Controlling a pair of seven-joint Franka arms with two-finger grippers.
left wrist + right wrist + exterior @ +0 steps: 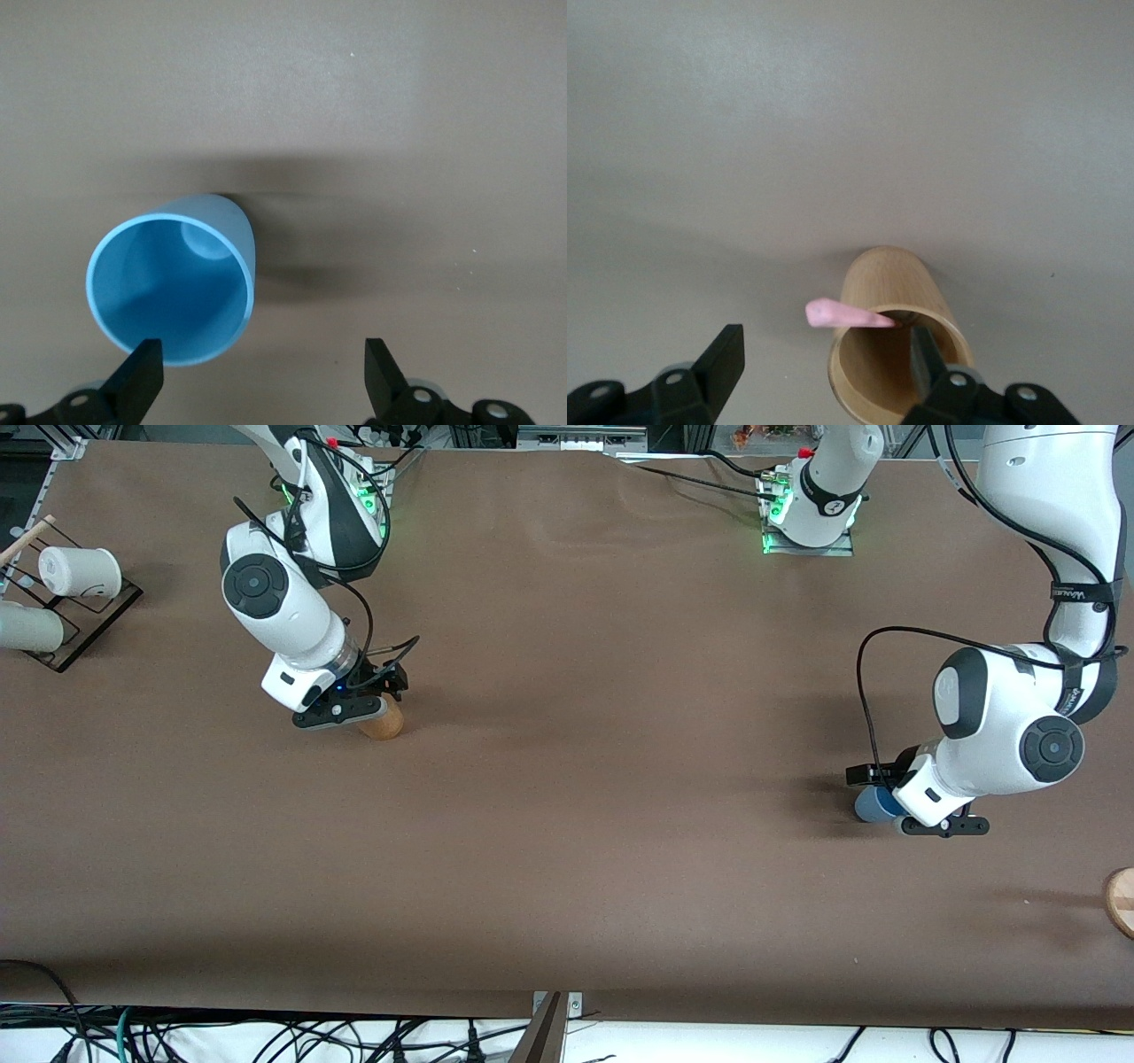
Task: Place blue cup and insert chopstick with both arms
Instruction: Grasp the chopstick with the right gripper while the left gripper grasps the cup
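My left gripper should next take hold of the blue cup (177, 274) by its rim (246, 292). Then it can place the cup ready for the chopstick.
The blue cup (875, 804) stands upright at the left arm's end of the table. In the left wrist view the blue cup (173, 283) shows its empty inside. My left gripper (943, 825) is low over the table, open and empty (261, 376); the cup sits at one fingertip (142, 372), partly inside the gap. The pink chopstick (846, 314) leans out of the tan cylinder holder (899, 354), its tip over the rim. My right gripper (341, 716) is open (826, 359) at the holder (383, 723); one finger appears just inside the rim, the other apart on the table side, and the chopstick's tip lies between them.
A black wire rack (84, 624) with white mugs (80, 572) and a pale stick stands at the right arm's end. A round wooden piece (1121, 902) lies at the table's edge at the left arm's end. Brown table (602, 735) spreads between the arms.
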